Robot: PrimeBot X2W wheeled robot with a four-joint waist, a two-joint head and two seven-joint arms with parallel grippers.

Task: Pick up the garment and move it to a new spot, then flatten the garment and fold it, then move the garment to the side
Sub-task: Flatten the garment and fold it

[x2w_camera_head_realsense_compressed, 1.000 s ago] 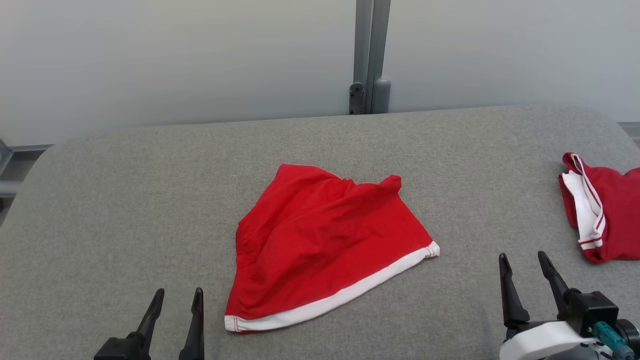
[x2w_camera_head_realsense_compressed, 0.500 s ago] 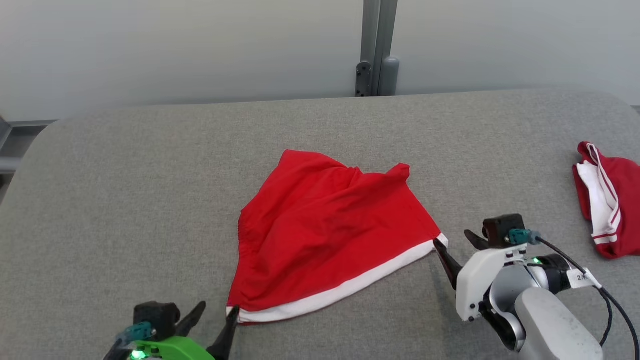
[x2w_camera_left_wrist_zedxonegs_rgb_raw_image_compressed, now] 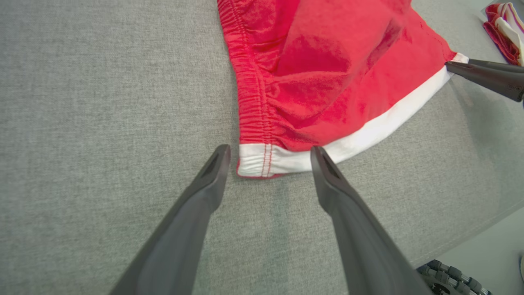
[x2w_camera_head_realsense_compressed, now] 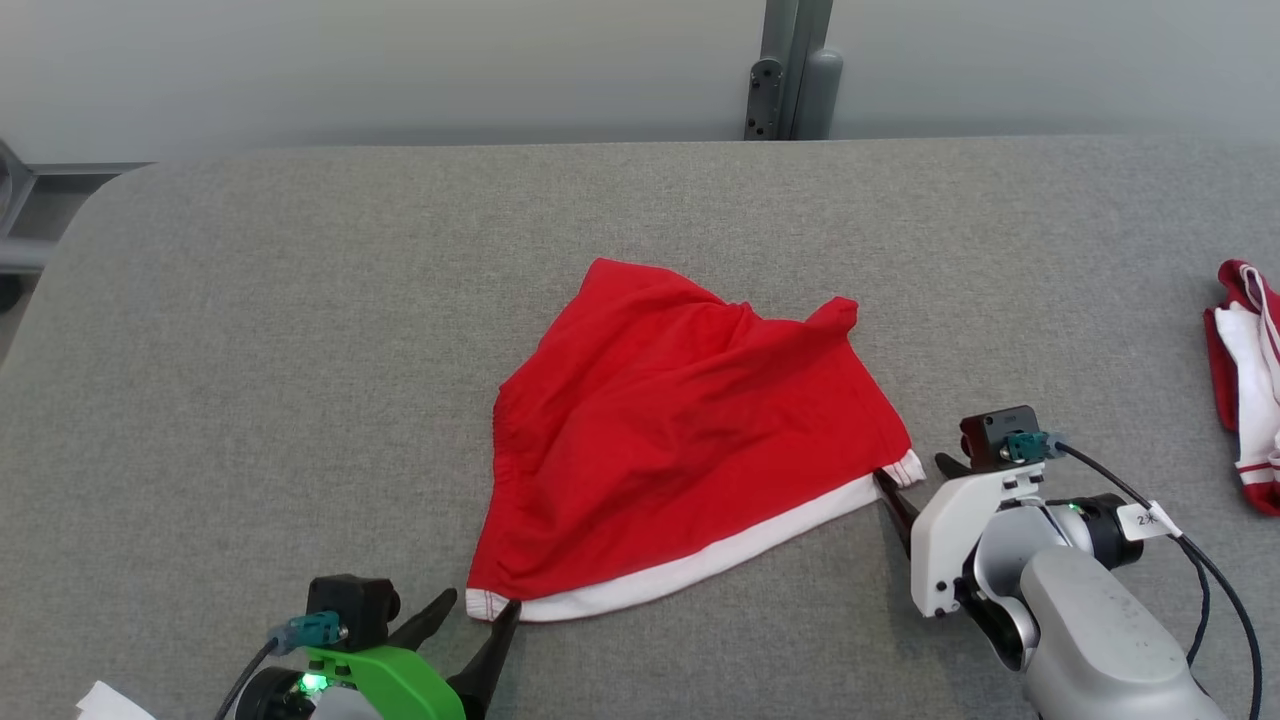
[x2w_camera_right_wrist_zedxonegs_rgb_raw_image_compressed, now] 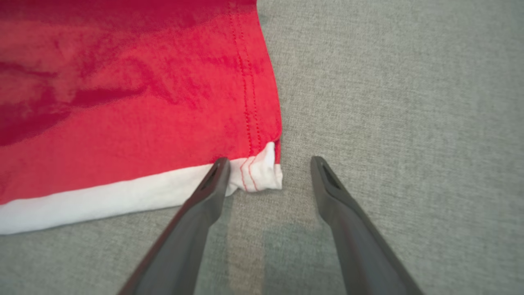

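Observation:
My left gripper will next pick up the garment by its white hem corner point(x2w_camera_head_realsense_compressed: 487, 604), where the corner gets narrow, because the red cloth point(x2w_camera_head_realsense_compressed: 684, 432) lies slack and spread wide.
A red garment point(x2w_camera_head_realsense_compressed: 680, 440) with a white hem band lies rumpled on the grey table point(x2w_camera_head_realsense_compressed: 250, 350). My left gripper point(x2w_camera_head_realsense_compressed: 475, 625) stands open at the hem's near left corner point(x2w_camera_left_wrist_zedxonegs_rgb_raw_image_compressed: 262, 159), which sits between its fingertips. At the hem's right corner point(x2w_camera_right_wrist_zedxonegs_rgb_raw_image_compressed: 262, 172) my right gripper point(x2w_camera_head_realsense_compressed: 915, 480) is open too. Its left finger point(x2w_camera_right_wrist_zedxonegs_rgb_raw_image_compressed: 213, 180) rests over the white band, and the corner lies between the fingers. In the left wrist view the right gripper's dark finger point(x2w_camera_left_wrist_zedxonegs_rgb_raw_image_compressed: 487, 76) reaches the far corner of the garment point(x2w_camera_left_wrist_zedxonegs_rgb_raw_image_compressed: 327, 69).
A second red and white garment point(x2w_camera_head_realsense_compressed: 1245, 380) lies bunched at the table's right edge. A grey post point(x2w_camera_head_realsense_compressed: 795, 70) stands behind the table's far edge. A white scrap point(x2w_camera_head_realsense_compressed: 110, 702) shows at the lower left corner.
The head camera has tilted down and turned, shifting the whole picture. Both arms rolled over and came in from the near edge to the hem's two corners, fingers still spread.

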